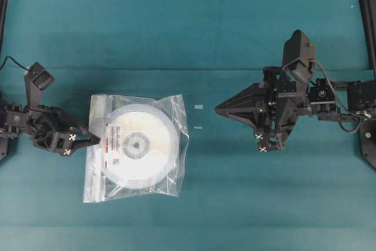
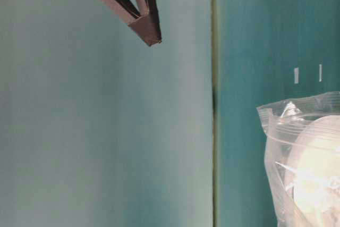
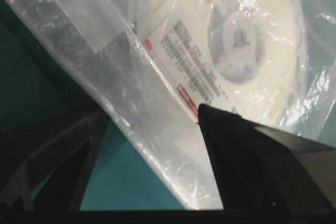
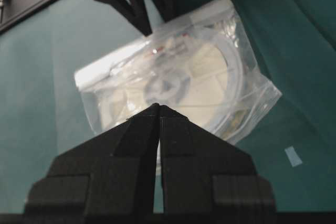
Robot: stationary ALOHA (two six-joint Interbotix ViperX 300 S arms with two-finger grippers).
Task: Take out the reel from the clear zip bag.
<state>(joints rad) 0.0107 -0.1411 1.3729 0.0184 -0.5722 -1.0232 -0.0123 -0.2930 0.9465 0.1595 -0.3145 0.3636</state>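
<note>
The clear zip bag should be pinched by its white-banded edge (image 1: 96,145), opposite the zip opening, with my left gripper. The bag should stay held that way while the reel (image 1: 138,145) comes out.
The clear zip bag (image 1: 170,110) lies flat on the teal table left of centre, with the white reel (image 1: 138,145) inside it, grey hub and red-striped label facing up. My left gripper (image 1: 94,138) is open at the bag's left edge. In the left wrist view the bag (image 3: 105,40) runs between the spread fingers (image 3: 236,145), with the reel (image 3: 252,35) beyond them. My right gripper (image 1: 217,110) is shut and hangs apart from the bag, to its right. Its closed tips (image 4: 159,106) point at the bag (image 4: 252,103) and reel (image 4: 205,77).
Two small pale tape marks (image 1: 198,107) (image 1: 198,127) sit on the cloth between the bag and the right gripper. The table-level view shows the right gripper (image 2: 151,41) raised above the cloth, and the bag's corner (image 2: 281,126). Dark frame posts (image 1: 367,22) stand at the table's sides.
</note>
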